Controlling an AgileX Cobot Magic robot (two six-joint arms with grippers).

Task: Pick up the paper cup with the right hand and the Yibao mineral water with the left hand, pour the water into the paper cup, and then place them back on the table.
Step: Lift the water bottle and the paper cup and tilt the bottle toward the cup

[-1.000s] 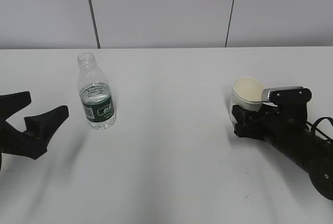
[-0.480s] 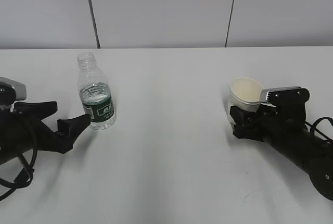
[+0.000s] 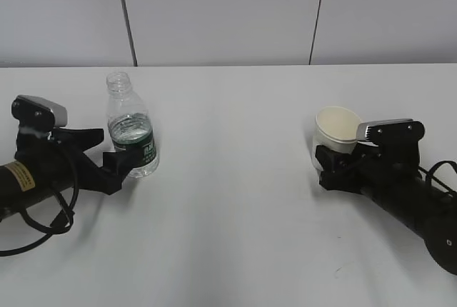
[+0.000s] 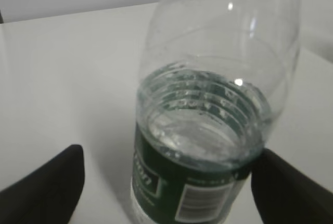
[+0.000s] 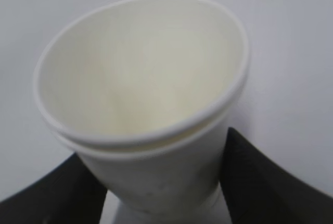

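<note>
The water (image 3: 131, 127) sits low in the tall, uncapped bottle, so my left gripper should next grab the bottle around its green-labelled lower body (image 3: 143, 146) to keep it steady.
The Yibao mineral water bottle (image 3: 132, 136), clear, green-labelled and uncapped, stands upright on the white table (image 3: 235, 207), partly filled with water (image 4: 200, 122). My left gripper (image 3: 114, 148) is open with its fingers on either side of the bottle's lower body. In the left wrist view the bottle (image 4: 203, 161) sits between the fingers of the left gripper (image 4: 169, 193), with a gap on the left side. My right gripper (image 3: 346, 146) is shut on the paper cup (image 3: 337, 127), which is tilted and looks empty. In the right wrist view the cup (image 5: 140, 78) fills the frame, with both fingers of the right gripper (image 5: 161, 193) against its sides.
A pale panelled wall (image 3: 228, 14) runs along the table's far edge. Bare tabletop lies between the bottle and the cup. A small dark scuff mark (image 3: 337, 271) is on the table near the front right.
My left arm has moved right across the table, and its open fingers now flank the bottle. The right gripper and cup have shifted slightly left.
</note>
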